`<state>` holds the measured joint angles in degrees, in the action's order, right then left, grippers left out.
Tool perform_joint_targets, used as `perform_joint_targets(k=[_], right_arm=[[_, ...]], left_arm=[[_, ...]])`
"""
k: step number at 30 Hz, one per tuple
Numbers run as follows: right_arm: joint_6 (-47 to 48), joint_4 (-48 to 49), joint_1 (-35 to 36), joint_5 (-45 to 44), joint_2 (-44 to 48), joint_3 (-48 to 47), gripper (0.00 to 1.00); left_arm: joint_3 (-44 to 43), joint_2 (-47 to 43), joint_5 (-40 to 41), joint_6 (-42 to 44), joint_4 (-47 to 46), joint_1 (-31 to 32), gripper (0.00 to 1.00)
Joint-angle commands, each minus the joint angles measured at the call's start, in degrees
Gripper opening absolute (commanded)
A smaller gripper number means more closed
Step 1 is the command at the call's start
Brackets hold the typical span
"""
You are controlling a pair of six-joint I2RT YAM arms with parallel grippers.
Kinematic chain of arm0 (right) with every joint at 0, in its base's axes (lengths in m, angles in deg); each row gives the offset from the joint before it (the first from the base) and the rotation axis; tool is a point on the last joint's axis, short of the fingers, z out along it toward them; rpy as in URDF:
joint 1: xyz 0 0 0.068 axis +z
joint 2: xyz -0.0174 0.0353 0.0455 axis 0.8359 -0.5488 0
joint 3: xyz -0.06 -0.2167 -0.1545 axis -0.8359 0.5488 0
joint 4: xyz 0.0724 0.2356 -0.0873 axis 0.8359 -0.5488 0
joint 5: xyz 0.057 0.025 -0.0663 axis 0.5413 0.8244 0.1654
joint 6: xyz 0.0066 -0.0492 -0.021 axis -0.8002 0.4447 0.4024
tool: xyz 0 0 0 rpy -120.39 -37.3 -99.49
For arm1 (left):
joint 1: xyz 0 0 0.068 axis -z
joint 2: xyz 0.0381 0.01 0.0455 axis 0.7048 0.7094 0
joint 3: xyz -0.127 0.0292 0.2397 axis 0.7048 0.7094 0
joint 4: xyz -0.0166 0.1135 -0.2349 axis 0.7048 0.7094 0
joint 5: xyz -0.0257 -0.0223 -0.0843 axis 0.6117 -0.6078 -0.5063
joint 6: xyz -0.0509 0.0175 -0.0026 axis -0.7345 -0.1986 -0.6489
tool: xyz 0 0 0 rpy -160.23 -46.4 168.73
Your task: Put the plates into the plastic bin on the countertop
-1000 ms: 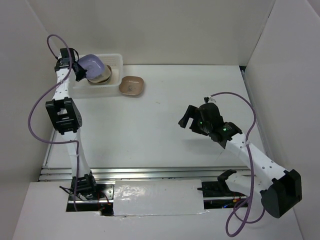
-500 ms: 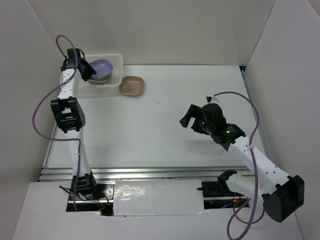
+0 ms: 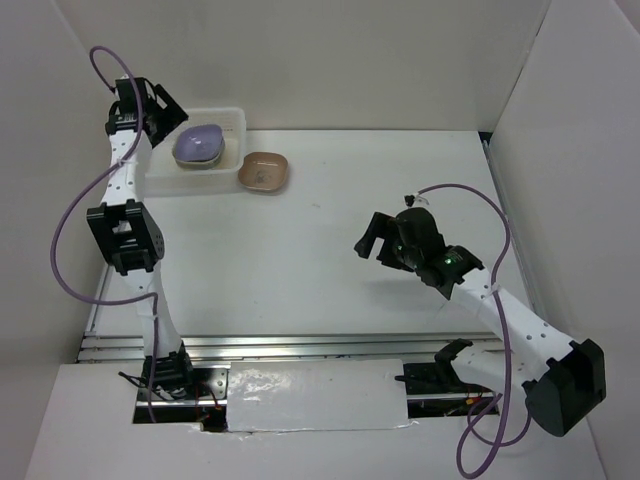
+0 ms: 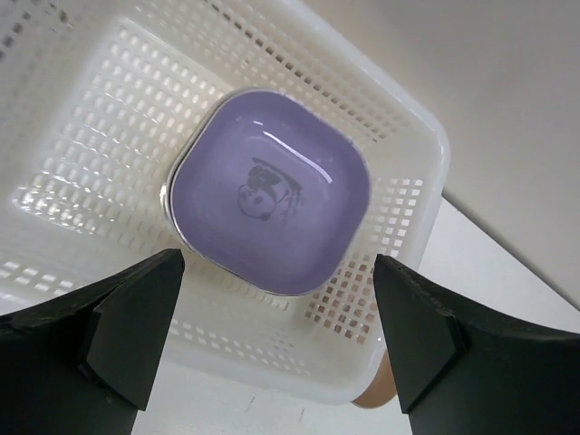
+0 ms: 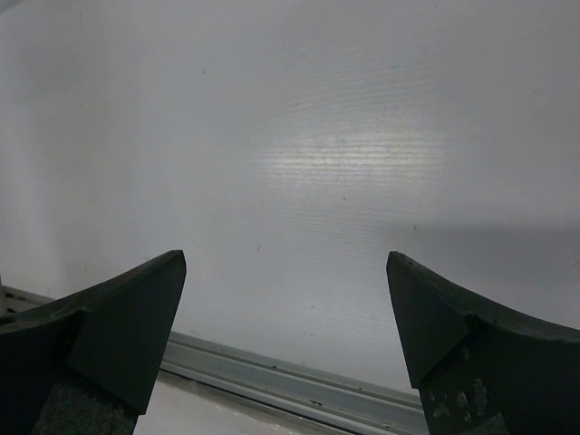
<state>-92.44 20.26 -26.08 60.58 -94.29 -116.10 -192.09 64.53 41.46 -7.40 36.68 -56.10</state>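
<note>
My left gripper will take hold of the brown plate by its rim next, so that it can put it in the bin with the purple plate.
A purple plate with a small printed picture lies flat in the white plastic bin; a thin edge of another plate shows under its left side. In the top view the purple plate sits in the bin at the back left of the countertop. My left gripper hangs open above the bin's left end, its jaws wide apart and empty, as the left wrist view of the gripper confirms. A brown plate lies on the countertop just right of the bin. My right gripper hovers open and empty over the right half.
White walls close in the back and both sides. A metal rail runs along the front edge. The right wrist view shows only white surface and a grey rail between the open right gripper.
My left gripper has opened and let go of the purple plate, which was tilted in its grip and now lies flat in the bin. The gripper has drawn back up. The right arm has barely shifted.
</note>
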Motion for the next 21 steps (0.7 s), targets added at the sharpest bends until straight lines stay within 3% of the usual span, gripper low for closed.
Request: perform_joint_targets(k=[1, 6, 13, 16, 21], right_arm=[[0.06, 2.31, 0.92, -0.55, -0.58, -1.18, 1.00], [-0.29, 2.31, 1.62, -1.07, -0.23, -1.27, 1.00], [-0.12, 2.84, 1.71, -1.78, 0.73, -0.74, 1.00], [0.23, 1.35, 1.71, -2.39, 1.61, -0.57, 1.00], [0.24, -0.24, 1.62, -3.44, 6.09, 1.28, 1.00]], left_arm=[[2.03, -6.52, 4.70, 3.62, -1.23, 1.79, 0.99], [-2.44, -5.21, 6.23, 6.62, 2.46, 5.83, 0.99], [0.45, -6.01, -1.23, 10.83, 0.28, 16.90, 0.99], [1.25, -3.03, -0.63, 15.83, -0.61, 24.36, 0.99], [0.18, 2.16, 4.62, 19.45, -2.62, 29.91, 0.99]])
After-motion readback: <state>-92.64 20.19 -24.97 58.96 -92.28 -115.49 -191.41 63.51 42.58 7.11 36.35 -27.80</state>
